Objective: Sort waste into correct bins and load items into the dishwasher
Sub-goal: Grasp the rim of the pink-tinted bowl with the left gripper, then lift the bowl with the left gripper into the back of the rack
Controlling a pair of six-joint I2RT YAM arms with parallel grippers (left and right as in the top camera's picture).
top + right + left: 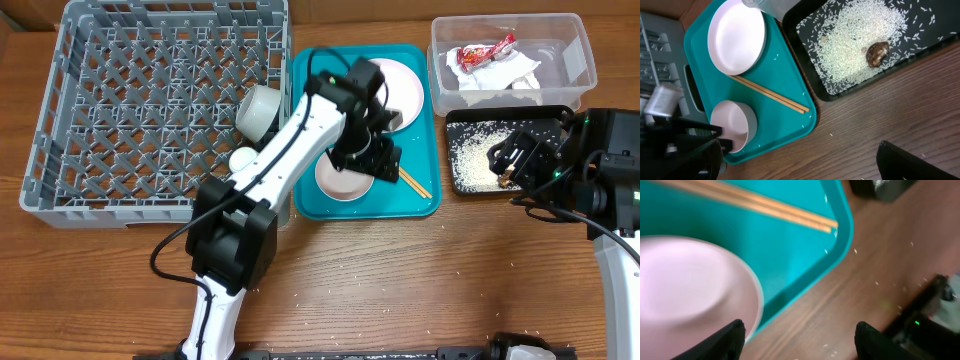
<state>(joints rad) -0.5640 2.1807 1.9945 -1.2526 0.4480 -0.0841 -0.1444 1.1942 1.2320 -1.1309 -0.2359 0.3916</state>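
Next, my left gripper grabs the white bowl's rim (367, 189), fingers astride the bowl's side, to load the bowl tilted into the dish rack (90, 120).
My left gripper (366, 158) is open and hangs low over a white bowl (342, 179) on the teal serving tray (415, 205). In the left wrist view the gripper (800, 341) has its left finger at the bowl's (690, 290) rim. The chopsticks (415, 184) lie beside the bowl, and the white plate (403, 86) sits at the tray's back. A second bowl (262, 108) and a small cup (243, 158) rest in the grey dish rack (90, 120). My right gripper (506, 155) is open and empty over the black tray (462, 180), which holds rice (855, 35) and a brown scrap (877, 52).
The clear tub (575, 70) at the back right holds the red-and-white wrapper (488, 50) and the crumpled napkin (505, 78). Loose rice grains are scattered on the wooden table (420, 280) in front of the trays.
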